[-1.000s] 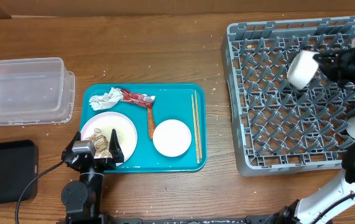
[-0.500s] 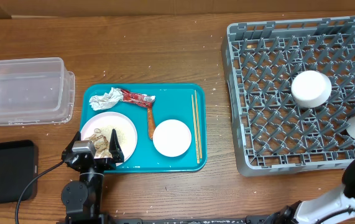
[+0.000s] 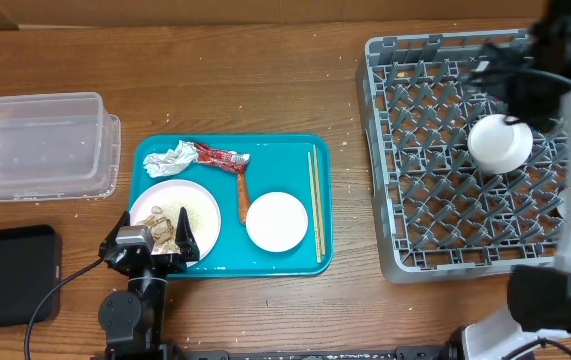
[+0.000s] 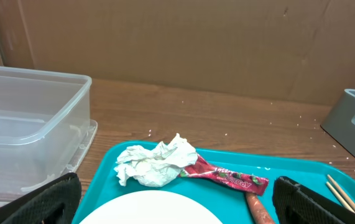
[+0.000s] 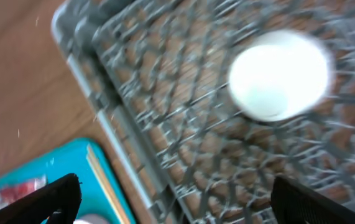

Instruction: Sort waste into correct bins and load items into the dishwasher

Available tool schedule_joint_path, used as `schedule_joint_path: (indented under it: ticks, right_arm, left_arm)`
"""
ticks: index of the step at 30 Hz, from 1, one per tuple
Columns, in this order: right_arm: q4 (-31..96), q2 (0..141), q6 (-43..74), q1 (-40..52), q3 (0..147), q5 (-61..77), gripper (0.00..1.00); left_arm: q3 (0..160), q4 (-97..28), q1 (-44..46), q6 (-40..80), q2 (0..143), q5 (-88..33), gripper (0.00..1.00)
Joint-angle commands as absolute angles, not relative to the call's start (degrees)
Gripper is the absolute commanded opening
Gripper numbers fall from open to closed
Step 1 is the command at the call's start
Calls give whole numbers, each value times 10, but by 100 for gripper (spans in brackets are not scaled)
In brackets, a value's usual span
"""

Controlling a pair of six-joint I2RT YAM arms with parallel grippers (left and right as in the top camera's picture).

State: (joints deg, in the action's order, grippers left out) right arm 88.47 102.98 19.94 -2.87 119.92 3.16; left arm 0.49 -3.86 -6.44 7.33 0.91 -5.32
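The robot's right gripper will next grab the small white bowl by its rim (image 3: pixel 302 214) (image 5: pixel 94 218), pinching the bowl's rim, so the bowl's base stays free and the bowl can be loaded tipped into the dishwasher.
A crumpled paper wad (image 3: pixel 170 158) (image 4: pixel 157 163), a red wrapper (image 3: pixel 222 156) (image 4: pixel 230 179) and a brown sausage (image 3: pixel 242 200) lie on the teal tray (image 3: pixel 295 150). Beside them a white plate (image 3: pixel 197 205) holds beige food scraps (image 3: pixel 168 228), and a small white bowl (image 3: pixel 277 221) stands to its right. My left gripper (image 4: pixel 177 211) is open at the plate's near edge, holding nothing. A white cup (image 3: pixel 500 143) (image 5: pixel 280 74) rests in the grey dishwasher rack (image 3: pixel 435 200). My right gripper (image 5: pixel 183 208) hangs open above the rack, apart from the cup; its view is blurred.
The clear tub (image 3: pixel 35 145) (image 4: pixel 22 137) stands left of the tray, with the flat black tray (image 3: pixel 5 275) below it at the table's left edge. Thin chopsticks (image 3: pixel 316 200) lie along the teal tray's right side. My right arm (image 3: pixel 570 200) crosses the rack's right part.
My right gripper opened and let go of the cup, which now sits in the rack. The right arm swung up over the rack's far side. The left arm stayed still.
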Motion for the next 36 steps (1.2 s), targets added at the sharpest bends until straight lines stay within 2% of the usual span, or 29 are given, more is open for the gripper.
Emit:
schedule_joint_path:
  ticks: [1, 3, 5, 9, 14, 19, 26, 30, 34, 36]
  right_arm:
    - [881, 1063, 130, 84, 1179, 122, 100]
    - [875, 1070, 131, 129, 1165, 123, 100]
    - [846, 1082, 140, 213, 1134, 123, 99]
    - [755, 1110, 208, 334, 1074, 121, 91]
    - [667, 1159, 284, 416, 1019, 121, 84]
    - [622, 1198, 342, 455, 1019, 121, 74]
    - [618, 1251, 433, 466, 1019, 84, 74]
    - [610, 1260, 436, 465, 1019, 80, 72]
    - [606, 1268, 449, 465, 1019, 55, 60]
    - [603, 1272, 450, 465, 1019, 51, 57]
  left_arm:
    - [3, -40, -66, 77, 4, -54, 100]
    - [3, -40, -66, 77, 4, -54, 100]
    - [3, -40, -66, 77, 4, -54, 100]
    - [3, -40, -66, 77, 4, -54, 100]
    - [3, -40, -66, 77, 4, -54, 100]
    - [3, -40, -66, 77, 4, -54, 100]
    - [3, -40, -66, 77, 4, -54, 100]
    - [3, -40, -66, 77, 4, -54, 100]
    - [3, -40, -66, 77, 4, -54, 100]
    - [3, -40, -66, 77, 4, -54, 100]
